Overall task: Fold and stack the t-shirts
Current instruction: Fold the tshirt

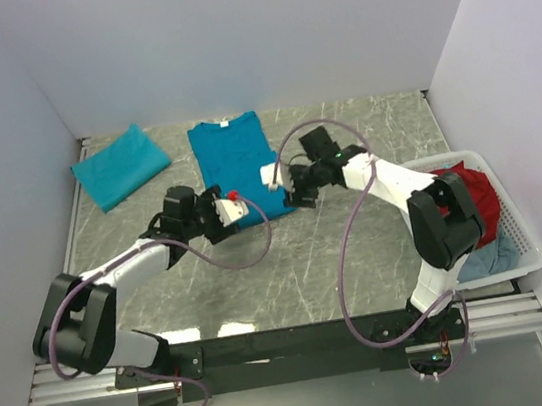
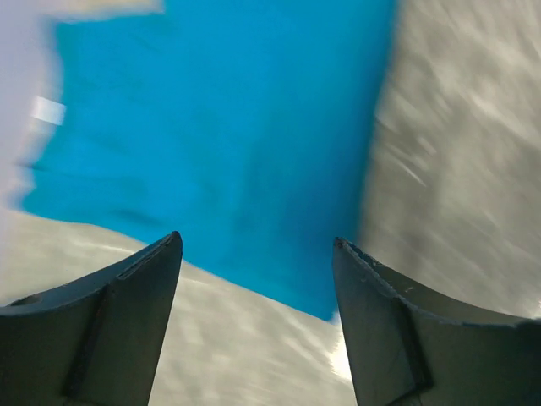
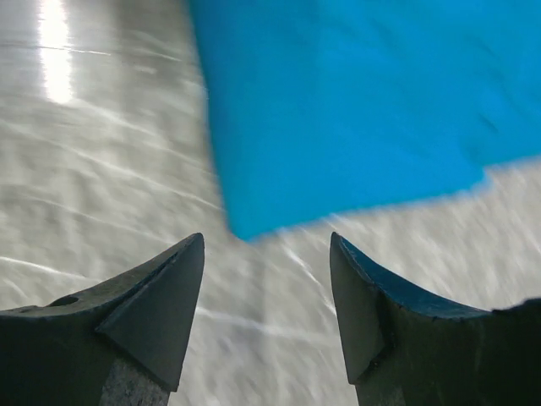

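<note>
I will fold the near hem toward the neck, so my right gripper will next grab the bright blue t-shirt [image 1: 235, 163] by its near corner [image 1: 292, 209].
A bright blue t-shirt [image 1: 235, 163], folded into a long strip with a small white neck label at its far end, lies on the table at centre back. It fills the upper part of the left wrist view [image 2: 220, 127] and of the right wrist view [image 3: 355, 93]. My left gripper [image 1: 235, 206] is open and empty just before the shirt's near left corner. My right gripper [image 1: 282, 186] is open and empty beside the shirt's near right corner. A second teal t-shirt [image 1: 120, 166], folded, lies at the back left.
A white basket [image 1: 517, 229] at the right edge holds red and light blue cloth. The marbled grey table [image 1: 289, 261] is walled by white panels at the back and both sides.
</note>
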Robot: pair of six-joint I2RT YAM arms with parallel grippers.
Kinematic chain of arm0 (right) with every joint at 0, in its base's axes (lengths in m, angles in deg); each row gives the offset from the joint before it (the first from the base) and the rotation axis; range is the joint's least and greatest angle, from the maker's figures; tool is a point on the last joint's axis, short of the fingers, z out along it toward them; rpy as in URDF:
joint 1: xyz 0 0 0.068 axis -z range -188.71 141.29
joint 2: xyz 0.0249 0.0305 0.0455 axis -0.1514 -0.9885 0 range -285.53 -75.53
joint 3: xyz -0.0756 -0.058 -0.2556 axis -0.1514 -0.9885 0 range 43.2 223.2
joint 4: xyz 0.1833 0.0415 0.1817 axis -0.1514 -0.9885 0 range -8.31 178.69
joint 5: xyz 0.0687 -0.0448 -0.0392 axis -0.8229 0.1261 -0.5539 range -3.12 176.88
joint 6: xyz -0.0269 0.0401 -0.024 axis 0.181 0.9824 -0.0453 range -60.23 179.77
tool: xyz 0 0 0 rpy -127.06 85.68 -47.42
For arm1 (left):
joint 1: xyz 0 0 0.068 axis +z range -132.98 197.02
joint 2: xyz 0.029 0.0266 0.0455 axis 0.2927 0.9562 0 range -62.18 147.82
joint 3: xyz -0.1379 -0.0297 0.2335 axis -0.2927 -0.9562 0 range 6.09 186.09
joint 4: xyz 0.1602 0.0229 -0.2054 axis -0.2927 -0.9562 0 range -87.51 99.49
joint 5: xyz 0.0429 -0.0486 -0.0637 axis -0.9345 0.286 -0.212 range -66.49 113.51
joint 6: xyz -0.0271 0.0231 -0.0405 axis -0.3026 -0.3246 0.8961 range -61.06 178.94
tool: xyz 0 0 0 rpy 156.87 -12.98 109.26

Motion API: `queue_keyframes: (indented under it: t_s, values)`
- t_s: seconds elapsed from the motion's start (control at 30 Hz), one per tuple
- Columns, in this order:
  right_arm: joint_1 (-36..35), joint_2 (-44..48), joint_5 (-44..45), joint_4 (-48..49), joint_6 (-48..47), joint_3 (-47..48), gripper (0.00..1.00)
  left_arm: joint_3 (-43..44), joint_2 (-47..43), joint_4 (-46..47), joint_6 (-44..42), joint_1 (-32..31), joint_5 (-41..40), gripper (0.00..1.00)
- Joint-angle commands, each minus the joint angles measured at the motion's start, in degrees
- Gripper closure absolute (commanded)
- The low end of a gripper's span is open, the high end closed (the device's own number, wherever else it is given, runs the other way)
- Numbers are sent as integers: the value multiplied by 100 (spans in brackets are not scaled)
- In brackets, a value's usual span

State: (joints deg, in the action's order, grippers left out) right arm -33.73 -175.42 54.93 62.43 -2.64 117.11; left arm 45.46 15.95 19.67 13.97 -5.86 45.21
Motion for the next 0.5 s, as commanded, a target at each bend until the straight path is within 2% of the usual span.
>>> queue_keyframes:
  t_s: [0.0, 0.3, 0.47]
  values:
    - [-266, 58, 65, 323, -659, -403, 32, -149, 203, -324, -354, -155, -50, 24]
    - [-662, -478, 698, 657, -580, -386, 32, -97, 1028, -68, -267, -200, -551, 24]
    - [-742, -829, 997, 781, -438, -123, 33, -88, 1266, 63, -249, -121, -745, 30]
